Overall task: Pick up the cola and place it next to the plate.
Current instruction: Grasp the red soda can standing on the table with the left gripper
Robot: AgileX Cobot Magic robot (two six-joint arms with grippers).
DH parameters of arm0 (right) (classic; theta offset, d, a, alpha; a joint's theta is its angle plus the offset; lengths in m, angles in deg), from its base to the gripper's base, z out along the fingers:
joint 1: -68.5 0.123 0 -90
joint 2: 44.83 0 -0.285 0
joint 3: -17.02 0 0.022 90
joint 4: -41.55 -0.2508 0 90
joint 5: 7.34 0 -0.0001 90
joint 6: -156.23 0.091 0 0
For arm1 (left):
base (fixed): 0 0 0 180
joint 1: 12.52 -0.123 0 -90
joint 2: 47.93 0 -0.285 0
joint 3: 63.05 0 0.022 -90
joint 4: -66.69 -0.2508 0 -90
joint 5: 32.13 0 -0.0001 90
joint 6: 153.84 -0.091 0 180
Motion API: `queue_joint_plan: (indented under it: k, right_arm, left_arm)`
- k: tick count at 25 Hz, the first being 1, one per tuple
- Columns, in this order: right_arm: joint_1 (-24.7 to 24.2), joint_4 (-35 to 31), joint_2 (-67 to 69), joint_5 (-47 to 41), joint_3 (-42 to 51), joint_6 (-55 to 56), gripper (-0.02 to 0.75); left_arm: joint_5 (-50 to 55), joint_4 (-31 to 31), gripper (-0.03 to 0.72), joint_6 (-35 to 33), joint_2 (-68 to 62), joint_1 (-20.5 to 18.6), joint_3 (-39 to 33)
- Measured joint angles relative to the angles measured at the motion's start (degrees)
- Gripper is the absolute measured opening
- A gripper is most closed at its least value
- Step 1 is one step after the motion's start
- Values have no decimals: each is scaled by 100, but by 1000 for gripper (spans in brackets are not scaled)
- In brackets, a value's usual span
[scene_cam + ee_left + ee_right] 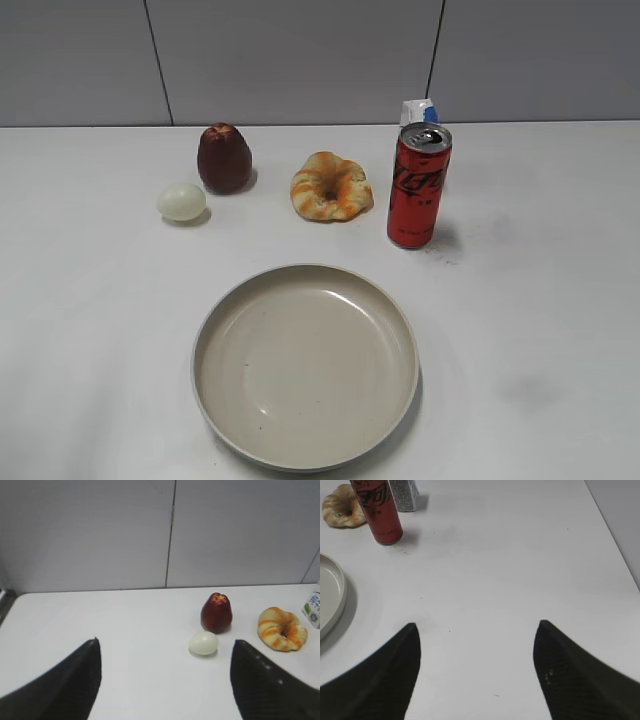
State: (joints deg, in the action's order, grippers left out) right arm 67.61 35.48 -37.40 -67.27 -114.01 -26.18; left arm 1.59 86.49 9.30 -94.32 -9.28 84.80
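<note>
Next, the left gripper grabs the cola by its upper body (418,172) to set the cola beside the plate (305,365).
The cola (418,186), a tall slim red can with black lettering and a silver top, stands upright on the white table behind and to the right of the plate (305,365), a wide shallow beige dish near the front. In the right wrist view the cola (379,511) stands at the far left, cut off at its top, and the plate's rim (334,597) shows at the left edge. My right gripper (476,626) is open and empty, well short of the can. My left gripper (165,642) is open and empty over bare table. Neither gripper shows in the exterior view.
A dark red apple (223,158), a white egg (181,201) and an orange-striped bread ring (331,186) lie behind the plate. A small white-and-blue carton (419,111) stands right behind the cola. A grey wall runs along the table's far edge.
</note>
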Motion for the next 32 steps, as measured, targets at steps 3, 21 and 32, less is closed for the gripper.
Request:
queue_joint_plan:
  k: [3,21,32]
  right_arm:
    - [0,0,0,0,0,0,533]
    - [0,0,0,0,0,0,533]
    - [0,0,0,0,0,0,533]
  left_arm:
    - [121,541,599,-443,-1304,206,966]
    - [1560,265,603,-983,-6976,3245,6582]
    - [1197,314,674,-983,-8560,3900,7167]
